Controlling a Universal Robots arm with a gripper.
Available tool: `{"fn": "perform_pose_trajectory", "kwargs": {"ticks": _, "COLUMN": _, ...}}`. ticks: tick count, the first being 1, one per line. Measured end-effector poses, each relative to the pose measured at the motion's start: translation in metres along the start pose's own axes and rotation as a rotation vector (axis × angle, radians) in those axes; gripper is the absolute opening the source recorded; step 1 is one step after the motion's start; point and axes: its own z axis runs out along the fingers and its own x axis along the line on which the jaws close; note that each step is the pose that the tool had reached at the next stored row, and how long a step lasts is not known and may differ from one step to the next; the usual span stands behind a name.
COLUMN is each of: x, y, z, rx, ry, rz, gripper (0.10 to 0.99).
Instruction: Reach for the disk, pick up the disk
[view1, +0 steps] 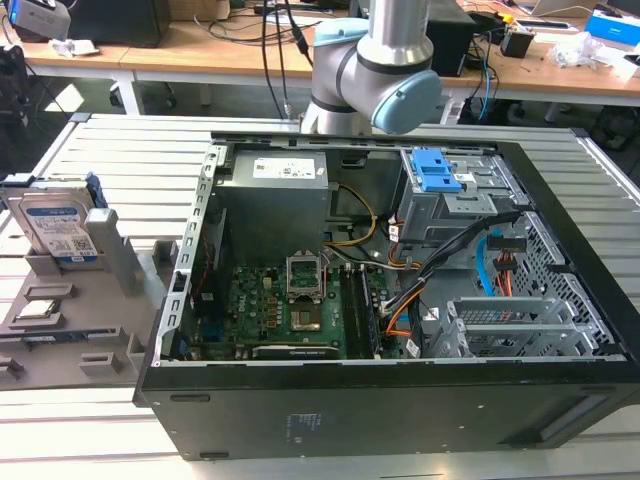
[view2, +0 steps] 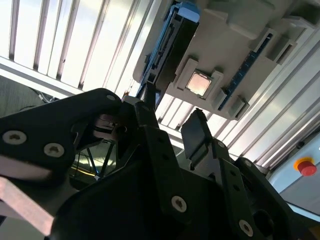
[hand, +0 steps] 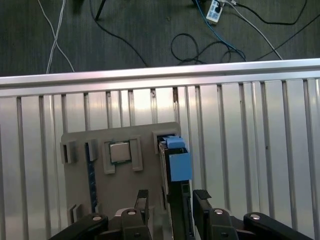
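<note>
Next, my gripper grabs the disk by its exposed upper end (view1: 52, 192), since the disk's lower end is inside the holder's slot (view1: 72, 264).
The disk (view1: 55, 225), silver with a white-and-blue label and a blue bracket, stands on edge in a slot of the grey holder (view1: 120, 270) at the exterior view's left. The first wrist view looks down on its thin top edge and blue bracket (hand: 177, 162). My gripper (hand: 171, 197) hangs above it, open, with one dark finger (hand: 142, 200) to each side of the disk's line and no contact. In the second wrist view the disk (view2: 167, 47) lies edge-on beyond the open gripper (view2: 172, 120).
A small grey square chip (hand: 119, 151) sits in a pocket of the holder beside the disk. An open computer case (view1: 400, 290) with motherboard and cables takes up the middle of the slatted metal table (view1: 120, 150). Beyond the table edge (hand: 160, 75) cables lie on the floor.
</note>
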Motion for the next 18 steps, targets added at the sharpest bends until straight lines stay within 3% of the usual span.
{"fn": "perform_pose_trajectory", "kwargs": {"ticks": 4, "x": -0.0001, "y": 0.0003, "z": 0.0022, "rx": 0.0, "ry": 0.0, "rz": 0.0, "gripper": 0.482}}
{"fn": "perform_pose_trajectory", "kwargs": {"ticks": 13, "x": -0.0003, "y": 0.0005, "z": 0.0179, "rx": 0.0, "ry": 0.0002, "rz": -0.003, "gripper": 0.482}}
{"fn": "perform_pose_trajectory", "kwargs": {"ticks": 18, "x": -0.0043, "y": 0.0079, "z": 0.023, "rx": 0.0, "ry": 0.0012, "rz": -0.021, "gripper": 0.482}}
